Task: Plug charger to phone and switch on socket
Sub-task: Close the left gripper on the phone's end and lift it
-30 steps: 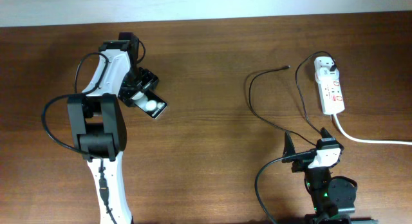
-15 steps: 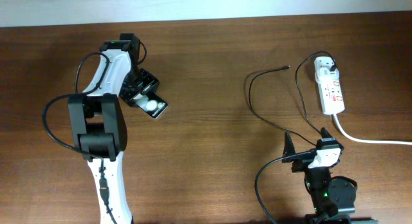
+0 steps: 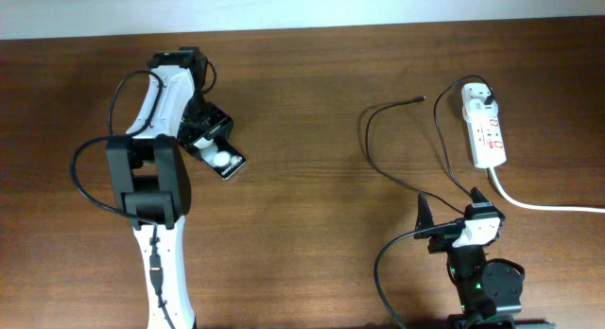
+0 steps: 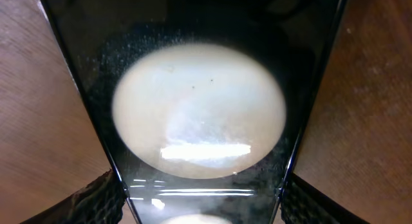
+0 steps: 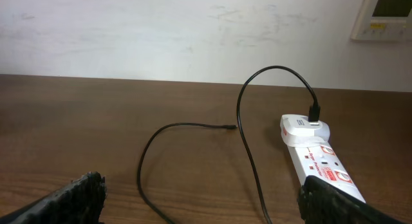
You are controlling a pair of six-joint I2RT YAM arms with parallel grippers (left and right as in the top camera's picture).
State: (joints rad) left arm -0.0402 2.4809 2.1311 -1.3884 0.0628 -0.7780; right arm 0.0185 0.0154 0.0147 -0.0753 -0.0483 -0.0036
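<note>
I would raise the phone [image 3: 225, 159] higher above the table if I lifted my left gripper now. Both fingers are tight against the phone's long edges.
The black phone [image 3: 225, 159] lies at the left of the table, with round white discs on its face. My left gripper [image 3: 206, 135] is shut on the phone; in the left wrist view the phone [image 4: 199, 108] fills the space between the jaws [image 4: 203, 195], which touch its two long edges. The charger's thin black cable [image 3: 369, 149] loops across the right side, its tip [image 3: 419, 98] lying free and its white plug [image 3: 480, 100] in the white socket strip [image 3: 488, 132]. My right gripper [image 3: 452, 214] is open and empty, near the cable [image 5: 241, 121] and the socket strip [image 5: 322, 163].
The socket strip's thick white cord [image 3: 544, 205] runs off to the right edge. A white wall [image 5: 193, 31] stands behind the table's far edge. Brown wooden tabletop [image 3: 302, 206] lies between the two arms.
My left arm has shifted slightly and the phone has moved a little toward the near right with it. The right arm, cable and socket strip have not moved.
</note>
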